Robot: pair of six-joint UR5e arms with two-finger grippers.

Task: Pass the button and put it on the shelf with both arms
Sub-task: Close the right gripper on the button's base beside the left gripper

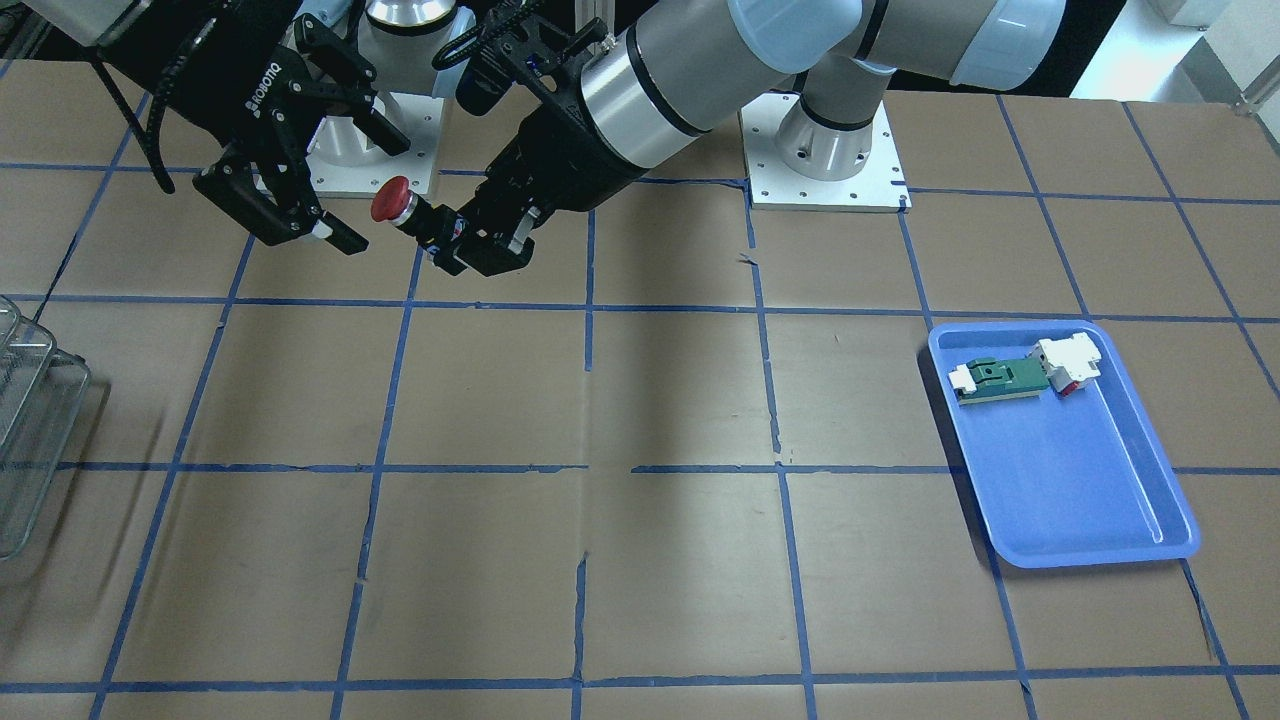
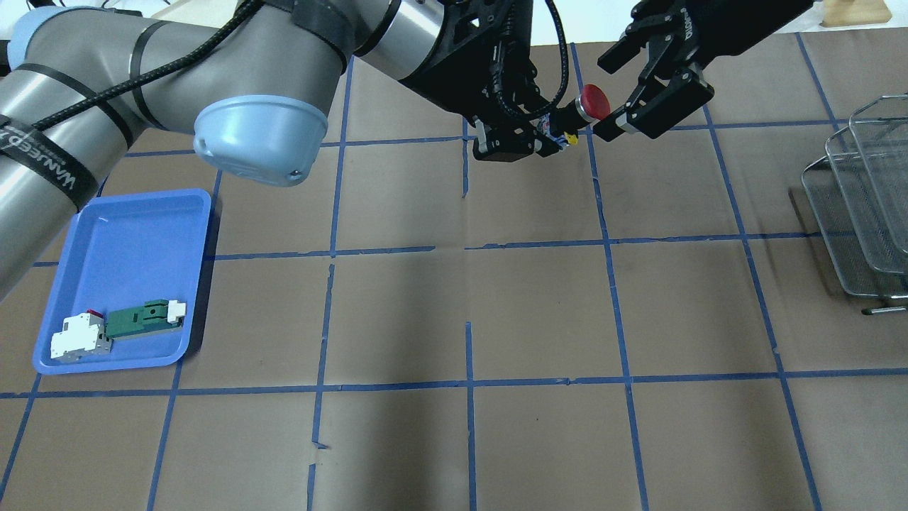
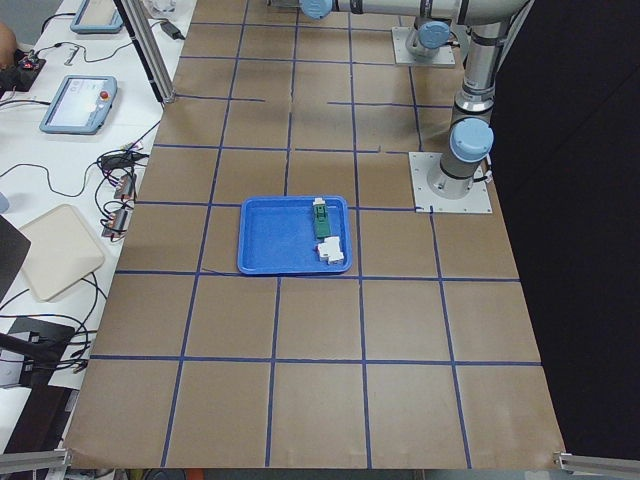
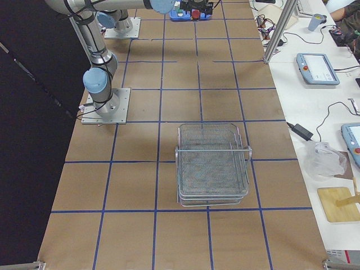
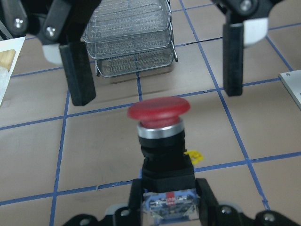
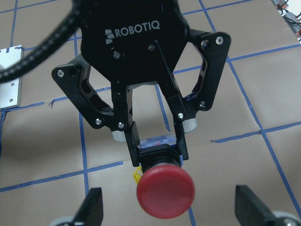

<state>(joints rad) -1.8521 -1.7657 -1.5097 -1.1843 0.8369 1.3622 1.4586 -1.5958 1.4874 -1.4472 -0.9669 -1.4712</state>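
My right gripper grabs the button by its silver collar under the red cap next, to take it over and place it on the shelf.
The button has a red cap, a black body and a clear end block. My left gripper is shut on the block and holds the button tilted above the table, cap end up and pointing at my right gripper. The right gripper is open, with one finger on each side of the red cap, not touching it. The left wrist view shows the button with the right fingers flanking it. The right wrist view shows the cap between its own fingertips. The wire-mesh shelf stands at the table's right end.
A blue tray at the left end holds a green-and-white part and a white block. The shelf also shows in the front view and the right side view. Blue tape lines cross the brown table.
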